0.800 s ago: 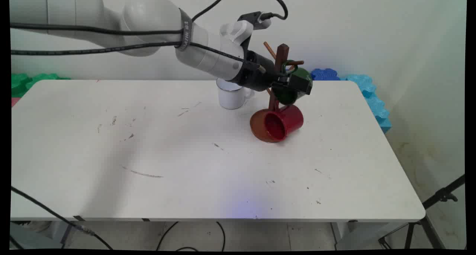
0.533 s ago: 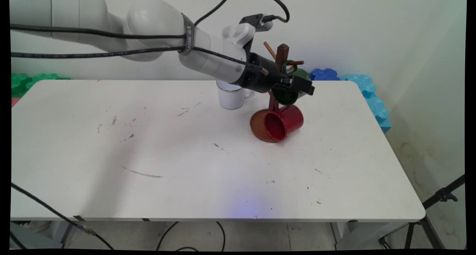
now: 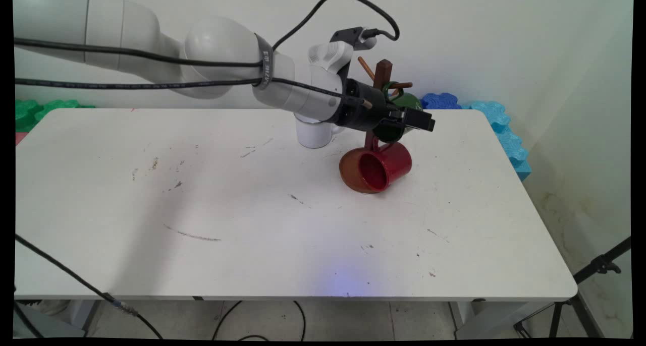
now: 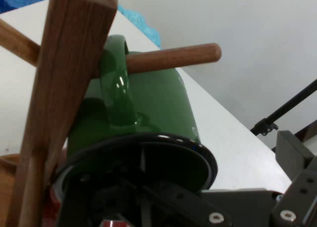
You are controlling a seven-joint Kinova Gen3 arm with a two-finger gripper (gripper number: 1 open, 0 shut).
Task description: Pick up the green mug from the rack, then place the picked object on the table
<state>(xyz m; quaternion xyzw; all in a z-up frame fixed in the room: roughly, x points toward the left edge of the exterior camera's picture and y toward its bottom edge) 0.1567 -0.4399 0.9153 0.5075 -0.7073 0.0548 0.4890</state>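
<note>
The gripper grips the mug by its black rim [image 4: 198, 147] next, to leave the green mug's handle [image 4: 117, 85] free to slide off the wooden peg.
A green mug [image 3: 394, 132] hangs by its handle on a peg [image 4: 173, 58] of the wooden mug tree [image 3: 383, 71], mouth turned toward the hand. My gripper [image 3: 411, 119] is right at the mug's rim and stands open. One finger [image 4: 297, 187] is off to the mug's right, clear of it; the other is hidden at the rim. In the hand view the green mug [image 4: 158, 103] and the tree's post [image 4: 64, 78] fill the picture. A red mug [image 3: 386, 167] hangs low on the tree, over its round brown base [image 3: 348, 175].
A white mug [image 3: 313, 134] stands on the table [image 3: 202, 210] just behind my wrist, left of the tree. Blue foam blocks [image 3: 492, 116] lie along the table's far right corner, green ones [image 3: 35, 111] at the far left. A black tripod [image 3: 595, 270] stands at the right.
The hand has shifted right and tilted flatter beside the green mug, its finger sliding out past the mug's right side. The mug and the tree have stayed put.
</note>
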